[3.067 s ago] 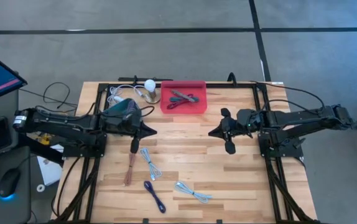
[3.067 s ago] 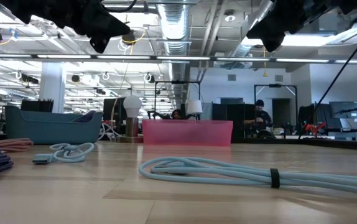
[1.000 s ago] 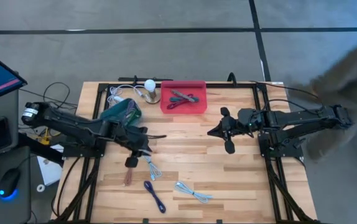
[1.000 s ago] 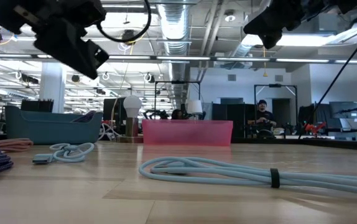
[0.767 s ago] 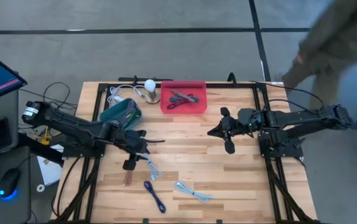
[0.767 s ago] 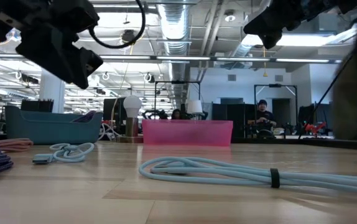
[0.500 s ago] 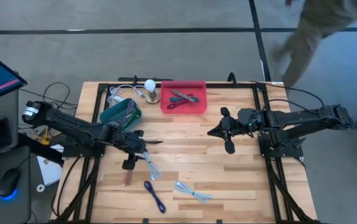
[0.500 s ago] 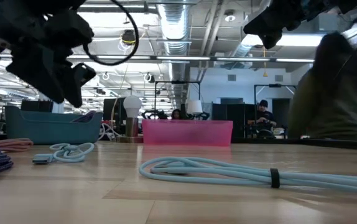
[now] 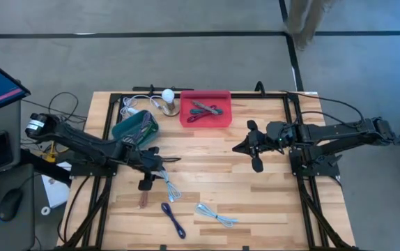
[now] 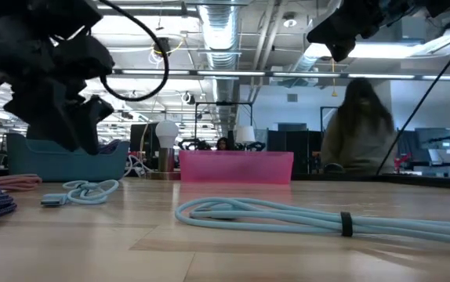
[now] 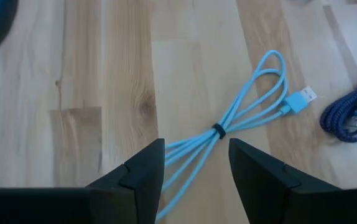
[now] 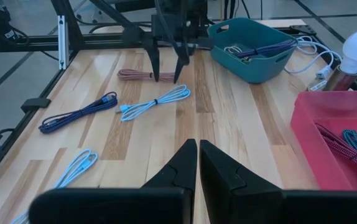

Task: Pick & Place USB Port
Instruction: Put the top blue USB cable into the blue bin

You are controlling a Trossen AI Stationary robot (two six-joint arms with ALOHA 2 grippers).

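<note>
Next, the left gripper grabs the light blue USB cable by its bundled parts beside the tie (image 9: 165, 177) to put it into the teal bin (image 9: 134, 130).
A light blue USB cable (image 9: 169, 185) tied in a loop lies flat on the wooden table (image 9: 256, 202). My left gripper (image 9: 157, 169) hovers above the cable's far end, fingers pointing down and open. In the left wrist view the cable (image 11: 231, 127) runs out ahead from between the two fingers, untouched. The right wrist view shows that gripper (image 12: 166, 76) standing over the same cable (image 12: 157, 99). My right gripper (image 9: 237, 148) waits shut above the table's right half, touching nothing.
A dark blue cable (image 9: 173, 219), a second light blue cable (image 9: 217, 215) and a copper-pink cable (image 9: 144, 198) lie near the front edge. A teal bin (image 9: 134, 125), a lamp with a bulb (image 9: 167, 97) and a red bin (image 9: 205, 108) holding cables stand at the back.
My left gripper has come down toward the light blue cable, shifting a little toward the table's near edge. The cables have not moved. A person has walked past beyond the table's right side.
</note>
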